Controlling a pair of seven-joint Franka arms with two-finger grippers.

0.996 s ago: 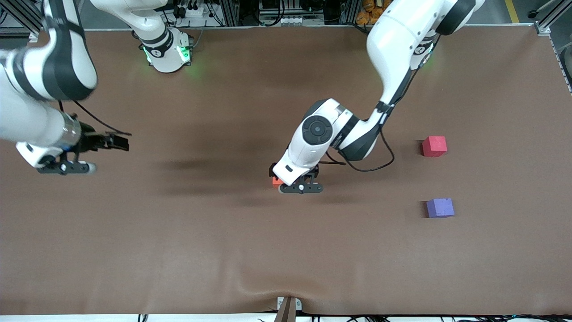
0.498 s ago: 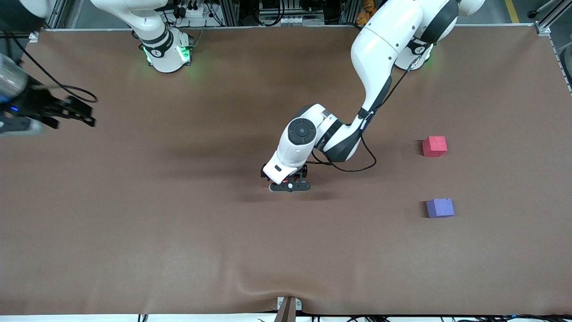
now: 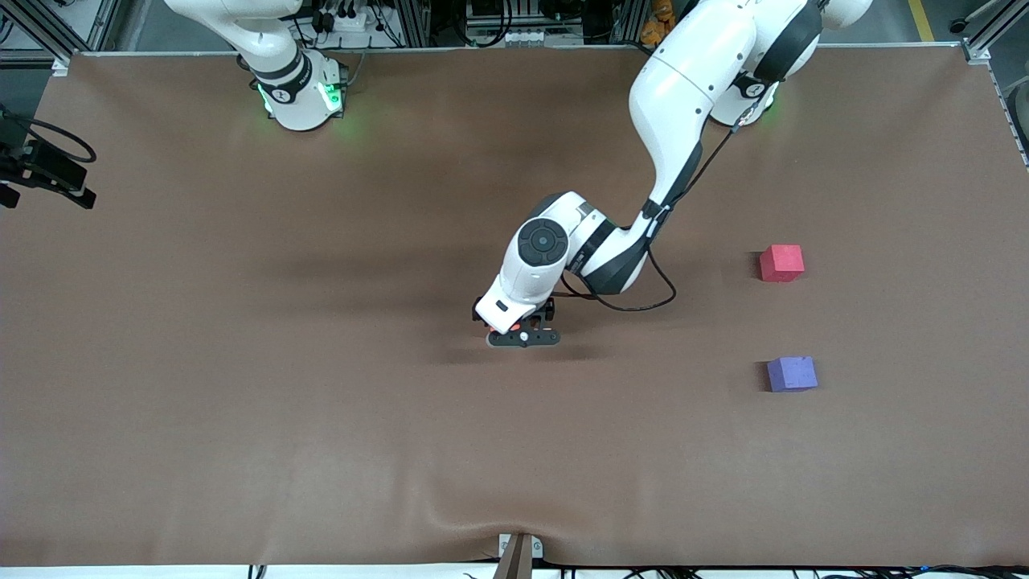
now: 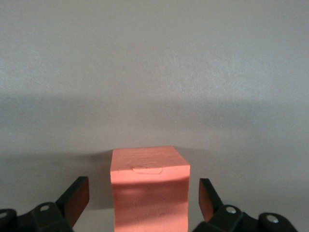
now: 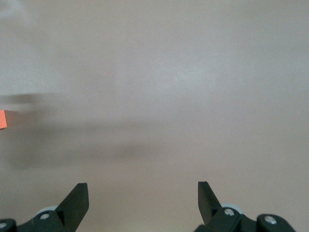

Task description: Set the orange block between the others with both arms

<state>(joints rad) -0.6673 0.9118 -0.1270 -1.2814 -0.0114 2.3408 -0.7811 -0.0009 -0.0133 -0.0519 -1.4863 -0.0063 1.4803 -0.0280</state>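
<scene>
I will next grab the orange block's two opposite sides with my left gripper to set it between the red-pink cube and the purple cube.
The orange block stands on the brown table near its middle. My left gripper is down around it, and in the front view it covers nearly all of the block. In the left wrist view my left gripper is open, one finger on each side of the block with a gap on both sides. The red-pink cube and the purple cube sit apart toward the left arm's end, the purple one nearer the camera. My right gripper hangs open over the edge of the right arm's end, holding nothing.
Both arm bases stand along the table's edge farthest from the camera. A small metal bracket sits at the nearest edge, where the brown cover wrinkles. A sliver of the orange block shows at the edge of the right wrist view.
The right arm has pulled back from over the table to the edge of its end. The left gripper has shifted slightly over the orange block and now covers it.
</scene>
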